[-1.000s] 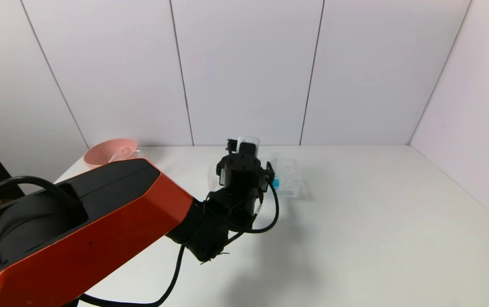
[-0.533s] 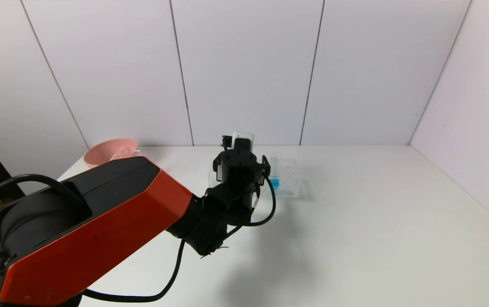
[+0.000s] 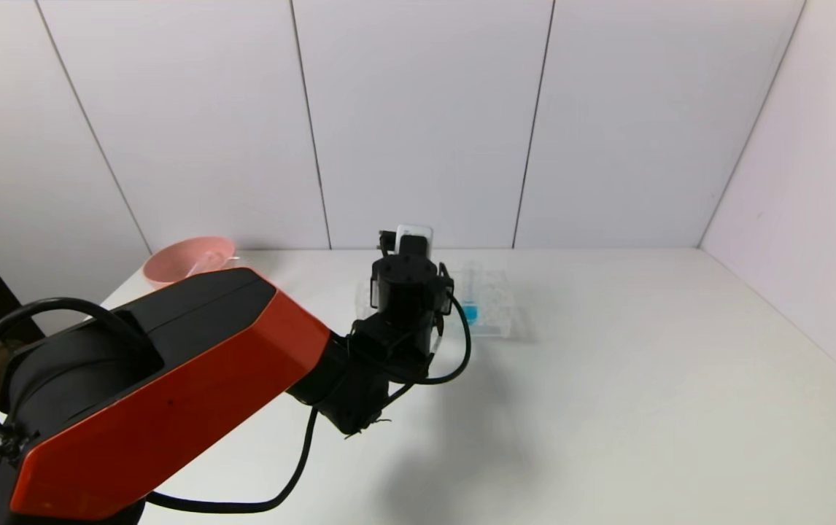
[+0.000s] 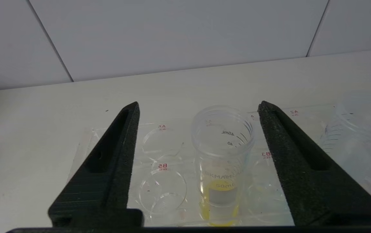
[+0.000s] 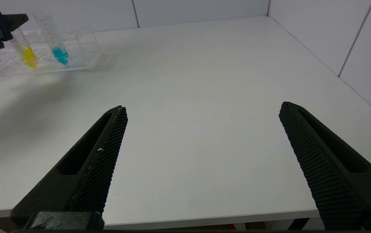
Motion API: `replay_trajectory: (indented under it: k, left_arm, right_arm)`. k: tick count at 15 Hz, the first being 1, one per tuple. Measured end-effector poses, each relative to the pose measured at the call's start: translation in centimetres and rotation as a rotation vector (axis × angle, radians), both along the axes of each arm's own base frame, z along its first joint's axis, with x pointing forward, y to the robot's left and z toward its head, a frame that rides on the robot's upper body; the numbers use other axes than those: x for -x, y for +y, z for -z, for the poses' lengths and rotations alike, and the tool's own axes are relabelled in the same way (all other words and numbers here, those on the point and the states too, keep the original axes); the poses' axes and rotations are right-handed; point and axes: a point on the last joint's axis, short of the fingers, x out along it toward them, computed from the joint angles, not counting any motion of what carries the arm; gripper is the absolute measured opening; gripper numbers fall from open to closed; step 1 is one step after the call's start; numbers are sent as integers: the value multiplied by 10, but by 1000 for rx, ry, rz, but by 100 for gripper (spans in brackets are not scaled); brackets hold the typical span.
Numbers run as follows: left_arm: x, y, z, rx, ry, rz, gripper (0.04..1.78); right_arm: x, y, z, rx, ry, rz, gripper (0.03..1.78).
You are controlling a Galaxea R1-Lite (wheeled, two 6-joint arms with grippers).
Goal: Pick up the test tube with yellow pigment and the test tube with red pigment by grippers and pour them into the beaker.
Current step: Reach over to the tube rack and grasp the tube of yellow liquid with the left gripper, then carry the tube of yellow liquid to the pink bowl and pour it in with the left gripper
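The rack is closed around the lower half of the test tube with yellow pigment. My left gripper will next grab the test tube by the upper side under its rim (image 4: 222, 157).
My left gripper (image 3: 405, 281) is open and hovers at the clear tube rack (image 3: 494, 295). In the left wrist view its fingers (image 4: 120, 145) stand on either side of the test tube with yellow pigment (image 4: 222, 155), apart from it. This tube stands upright in the rack, with yellow liquid at its bottom. From the right wrist view it shows far off (image 5: 27, 55), next to a tube with blue liquid (image 5: 59, 53). My right gripper (image 5: 201, 108) is open and empty above the table's front edge. The test tube with red pigment is out of view, and the beaker shows partly in front of the pink bowl, behind my left arm.
A pink bowl (image 3: 188, 259) stands at the table's far left corner. The blue tube (image 3: 470, 312) stands in the rack just right of my left gripper. The rack has empty holes (image 4: 163, 189). White walls close the table at the back and right.
My left gripper has moved a little to the left and farther out toward the rack. The rack and the tubes have not moved.
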Motion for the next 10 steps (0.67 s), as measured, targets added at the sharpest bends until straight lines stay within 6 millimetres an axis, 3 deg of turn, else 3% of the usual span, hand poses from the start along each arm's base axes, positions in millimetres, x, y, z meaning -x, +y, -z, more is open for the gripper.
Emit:
replay_trajectory:
  k: [3, 4, 10]
  left_arm:
    - [0, 0, 2, -3, 4, 4, 59]
    - [0, -1, 2, -3, 4, 4, 50]
    - [0, -1, 1, -2, 2, 3, 45]
  right_arm:
    - [0, 0, 0, 0, 0, 0, 171]
    - [0, 0, 0, 0, 0, 0, 171]
    - [0, 0, 0, 0, 0, 0, 171]
